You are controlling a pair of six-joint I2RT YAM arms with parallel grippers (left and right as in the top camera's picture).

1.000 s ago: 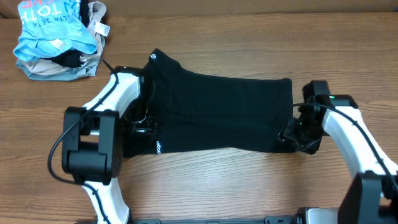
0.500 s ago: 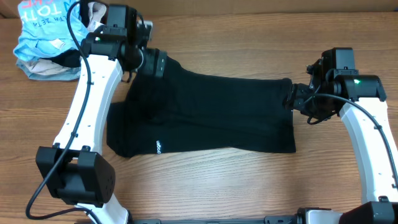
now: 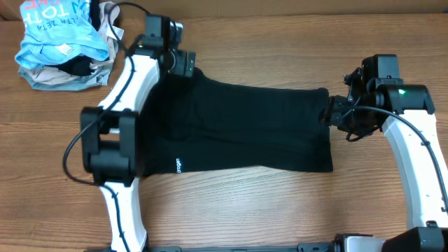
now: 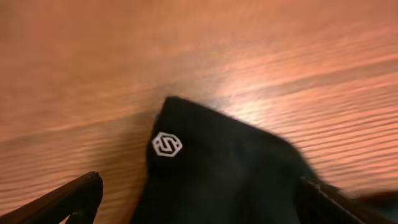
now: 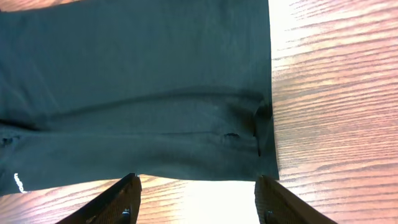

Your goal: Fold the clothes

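Observation:
The left gripper pinches the black T-shirt's far corner (image 4: 178,112) by the white hexagon mark (image 4: 166,144) next, so that edge of the T-shirt folds over.
The black T-shirt (image 3: 238,126) lies flat across the middle of the table, with a small white logo print (image 3: 178,166) near its front-left hem. My left gripper (image 3: 187,64) hovers open over the shirt's far-left corner. In the left wrist view that corner (image 4: 224,168) carries a white hexagon mark (image 4: 166,144) and lies between my wide-apart fingers (image 4: 74,196). My right gripper (image 3: 330,112) is open at the shirt's right edge. In the right wrist view the shirt (image 5: 137,93) fills the top, and my gripper (image 5: 198,199) is empty over bare wood.
A pile with a light-blue shirt with white lettering (image 3: 59,28) over a beige garment (image 3: 59,80) sits at the far-left corner of the wooden table (image 3: 280,203). The arm bases stand at the front edge.
My left gripper has moved from the shirt's left side to its far-left corner. My right gripper has risen from the front-right corner to the right edge. The shirt now lies flatter.

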